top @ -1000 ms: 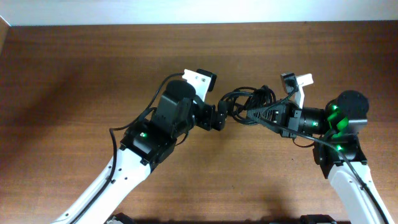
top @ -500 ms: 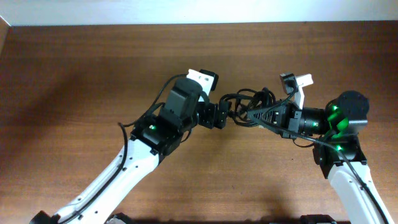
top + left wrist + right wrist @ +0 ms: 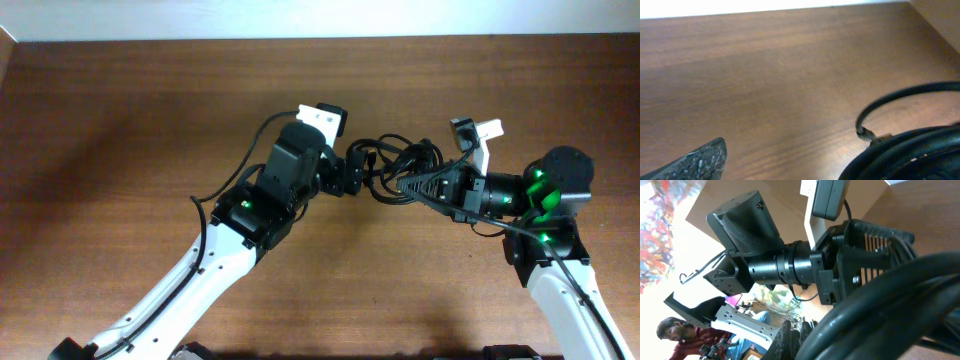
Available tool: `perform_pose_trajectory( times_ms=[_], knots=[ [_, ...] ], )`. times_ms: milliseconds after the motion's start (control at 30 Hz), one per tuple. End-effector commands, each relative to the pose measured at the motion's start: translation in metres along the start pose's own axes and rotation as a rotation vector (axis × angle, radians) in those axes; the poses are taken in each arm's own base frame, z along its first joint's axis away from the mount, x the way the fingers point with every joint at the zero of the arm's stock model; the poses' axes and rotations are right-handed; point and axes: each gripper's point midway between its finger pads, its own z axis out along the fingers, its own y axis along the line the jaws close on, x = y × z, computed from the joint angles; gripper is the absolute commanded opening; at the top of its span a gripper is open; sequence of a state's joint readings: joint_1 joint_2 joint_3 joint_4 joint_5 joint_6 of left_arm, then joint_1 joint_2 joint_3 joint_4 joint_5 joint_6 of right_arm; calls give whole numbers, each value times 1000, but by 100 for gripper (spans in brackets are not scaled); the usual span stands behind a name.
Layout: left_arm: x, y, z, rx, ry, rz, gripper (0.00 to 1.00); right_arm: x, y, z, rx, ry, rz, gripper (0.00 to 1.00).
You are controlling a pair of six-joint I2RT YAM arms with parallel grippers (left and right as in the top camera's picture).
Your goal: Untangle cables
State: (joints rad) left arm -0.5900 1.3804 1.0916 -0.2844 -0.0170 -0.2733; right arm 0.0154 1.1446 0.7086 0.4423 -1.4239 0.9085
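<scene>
The cables need to be grabbed by my left gripper at the edge of the tangle opposite my right gripper, so the other loops stay free to untangle.
The cables [image 3: 398, 160] are a tangle of thin black loops held up over the middle of the table, between my two arms. My right gripper [image 3: 408, 186] comes in from the right and is shut on the cables; in the right wrist view its fingertips [image 3: 792, 332] lie pressed together beside thick blurred cables [image 3: 890, 305]. My left gripper [image 3: 358, 172] is open at the tangle's left edge. The left wrist view shows one fingertip [image 3: 700, 162] at the lower left. There the cables [image 3: 910, 155] crowd the lower right, with one loop [image 3: 900, 97] arching above them.
The brown wooden table [image 3: 120, 150] stretches around both arms, and a white wall runs along its far edge. My left arm's wrist housing [image 3: 790, 270] fills the middle of the right wrist view, close to the bundle.
My left arm has pushed up and to the right, bringing its open gripper against the left side of the tangle. The right gripper has stayed where it was, still gripping.
</scene>
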Motion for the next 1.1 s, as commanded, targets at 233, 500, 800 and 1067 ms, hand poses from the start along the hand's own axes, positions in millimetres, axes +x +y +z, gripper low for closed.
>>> perform_pose_trajectory(
  times_ms=[233,500,800,1067],
  knots=[
    [-14,26,3,-145,-57,59,84,7,11,1,-39,44,-42,4],
    [-37,24,1,-142,-150,50,80,12,15,0,-64,77,-42,4],
    [-69,15,-5,-125,-279,158,70,17,18,0,-85,103,-43,4],
    [-74,23,-7,-160,-292,229,68,17,18,0,-85,104,-41,4]
  ],
)
